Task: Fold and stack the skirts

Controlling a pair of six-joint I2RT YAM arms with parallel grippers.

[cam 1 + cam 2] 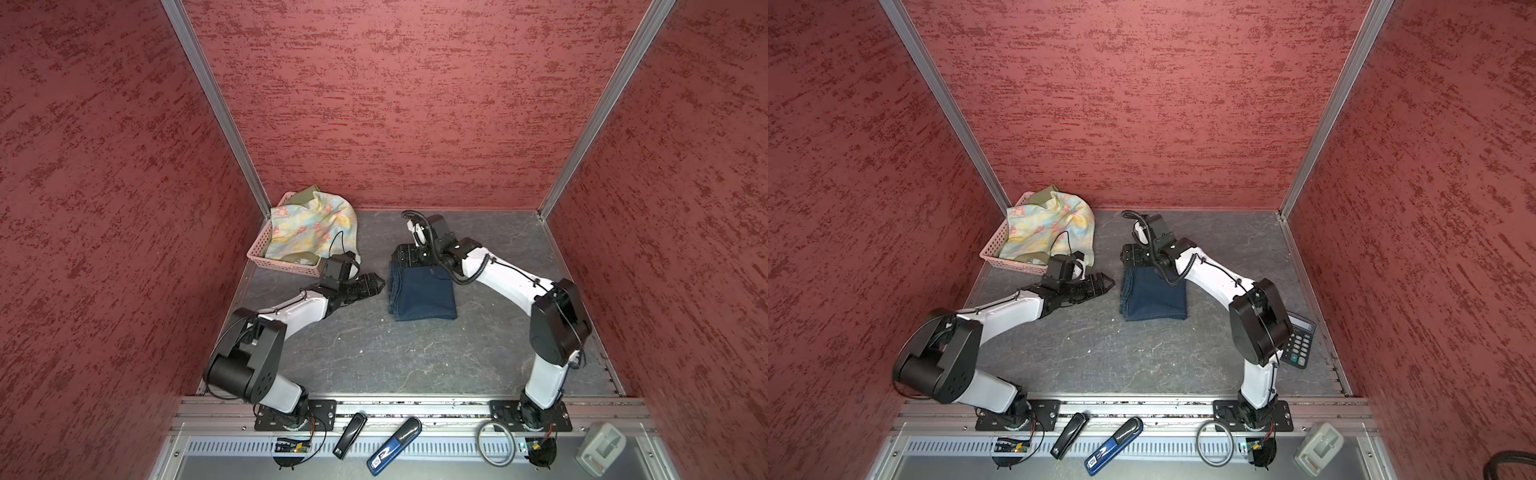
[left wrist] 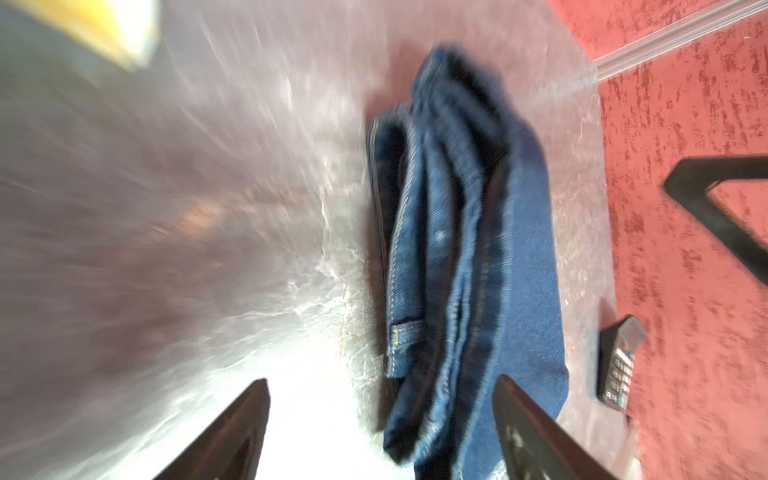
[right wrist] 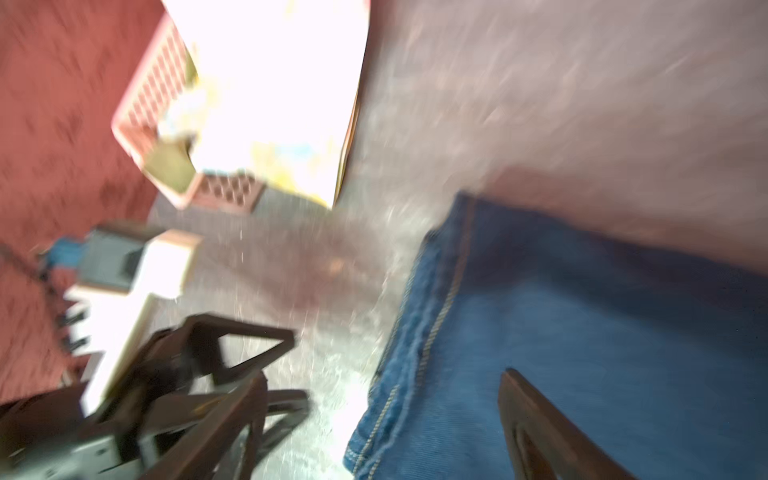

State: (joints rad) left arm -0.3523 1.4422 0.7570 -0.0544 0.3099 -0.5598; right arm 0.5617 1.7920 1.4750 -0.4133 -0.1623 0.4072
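Note:
I should next grab the folded denim skirt by its smooth folded edge, about midway along the skirt's right side, with my right gripper, so it stays folded to stack.
A dark blue denim skirt (image 1: 422, 295) (image 1: 1152, 295) lies folded into a rectangle on the grey table in both top views. My left gripper (image 1: 374, 282) (image 2: 382, 415) hovers open just off its left edge, holding nothing; the layered denim edge (image 2: 457, 249) shows ahead of its fingers. My right gripper (image 1: 407, 255) (image 3: 386, 415) is open over the denim's far left corner (image 3: 582, 332), not gripping it. The pastel floral skirt (image 1: 311, 232) is heaped in the pink basket (image 1: 262, 249). The olive green skirt (image 1: 305, 195) peeks out beneath it.
A calculator (image 1: 1298, 338) lies by the right arm's elbow. On the front rail sit a black stapler (image 1: 350, 434), a blue stapler (image 1: 395, 446), a cable ring (image 1: 494, 442) and a grey device (image 1: 600, 446). Red walls enclose three sides.

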